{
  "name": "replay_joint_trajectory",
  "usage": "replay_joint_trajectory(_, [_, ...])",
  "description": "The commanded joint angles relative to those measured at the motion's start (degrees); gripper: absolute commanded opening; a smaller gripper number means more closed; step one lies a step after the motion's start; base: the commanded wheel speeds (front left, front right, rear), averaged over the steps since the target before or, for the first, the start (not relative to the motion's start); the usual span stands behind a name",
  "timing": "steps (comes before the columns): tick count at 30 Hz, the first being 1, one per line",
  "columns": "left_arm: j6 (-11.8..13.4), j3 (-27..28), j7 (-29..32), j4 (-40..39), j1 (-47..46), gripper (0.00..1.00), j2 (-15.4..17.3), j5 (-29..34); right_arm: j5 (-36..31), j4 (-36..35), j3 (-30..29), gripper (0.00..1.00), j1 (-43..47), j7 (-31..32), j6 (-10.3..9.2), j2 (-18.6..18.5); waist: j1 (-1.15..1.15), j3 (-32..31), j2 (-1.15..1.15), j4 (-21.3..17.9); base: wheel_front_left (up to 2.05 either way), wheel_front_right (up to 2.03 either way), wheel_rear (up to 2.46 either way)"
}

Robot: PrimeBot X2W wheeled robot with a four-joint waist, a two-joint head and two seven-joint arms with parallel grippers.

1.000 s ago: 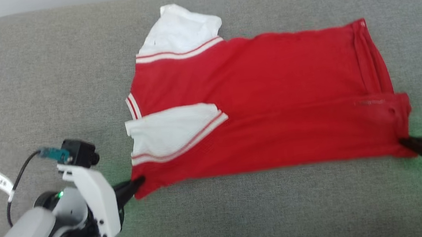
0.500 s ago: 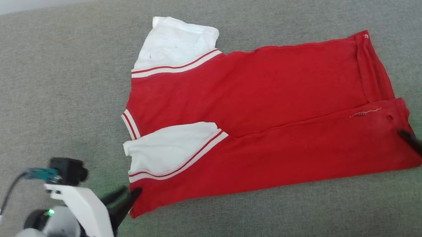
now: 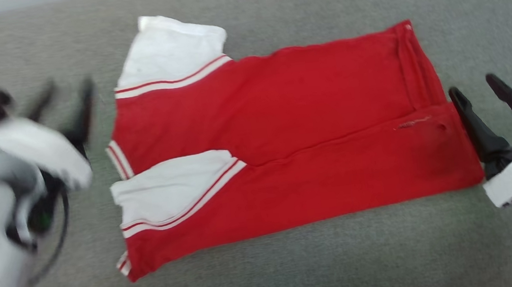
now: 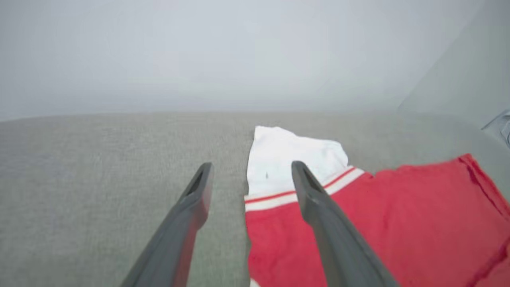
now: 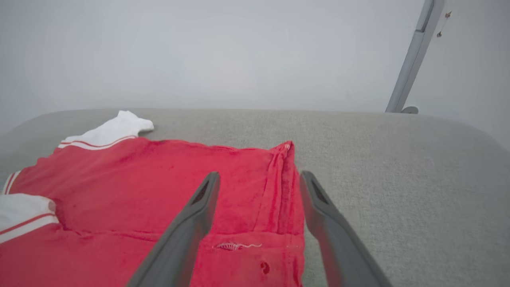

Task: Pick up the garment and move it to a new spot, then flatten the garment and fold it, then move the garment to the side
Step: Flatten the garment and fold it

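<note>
The left gripper pinches the loose cuff edge (image 3: 173, 22) of the garment next, since the far white sleeve (image 3: 167, 55) lies flat.
The garment (image 3: 278, 127), a red jersey with white striped sleeves, lies flat on the grey padded surface (image 3: 297, 263), its near long edge folded over onto the body. My left gripper (image 3: 65, 90) is blurred, raised off the cloth to the left of the collar end, jaws open and empty. In the left wrist view that gripper (image 4: 249, 169) points at the far white sleeve (image 4: 291, 159). My right gripper (image 3: 472, 82) stands open just right of the hem, holding nothing. The right wrist view has its fingers (image 5: 259, 177) straddling the garment's hem edge (image 5: 285, 191) from above.
The grey surface (image 5: 398, 179) stretches wide on all sides of the jersey. A pale wall rises behind it, and a grey metal pole (image 5: 410, 59) leans at the back right.
Both grippers let go of the garment's near corners and opened. The left one rose and swung away toward the far sleeve; the right one lifted off the hem. The head camera shifted too.
</note>
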Motion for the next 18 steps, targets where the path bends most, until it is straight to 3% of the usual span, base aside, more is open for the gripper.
replay_joint_trajectory(1, [-0.23,0.57,-0.88,0.84,-1.58,1.0,-0.89,-0.32,-0.53,-0.32,-0.04,1.0,-0.87,-0.91,-0.03,0.67,0.0,1.68,0.0,-1.85,0.0,0.0,0.0])
replay_joint_trajectory(5, [-2.53,1.25,-3.6,9.28,-11.36,1.0,-3.29,1.77,-1.37,-0.97,0.04,1.0,-2.74,-4.48,-0.03,2.96,0.0,4.49,0.0,-5.75,0.0,0.0,0.0])
replay_joint_trajectory(8, [-4.3,-0.21,-0.99,15.97,-17.95,1.0,-4.5,3.41,-0.99,-0.94,0.59,1.0,-4.0,-6.39,-0.03,4.18,0.0,6.33,0.0,-8.8,0.0,0.0,0.0])
replay_joint_trajectory(18, [-7.52,-7.84,19.7,36.09,-33.71,1.0,-3.13,8.03,1.43,2.62,2.9,1.0,-4.66,-10.11,-0.03,6.44,0.0,9.99,0.0,-15.75,0.0,0.0,0.0])
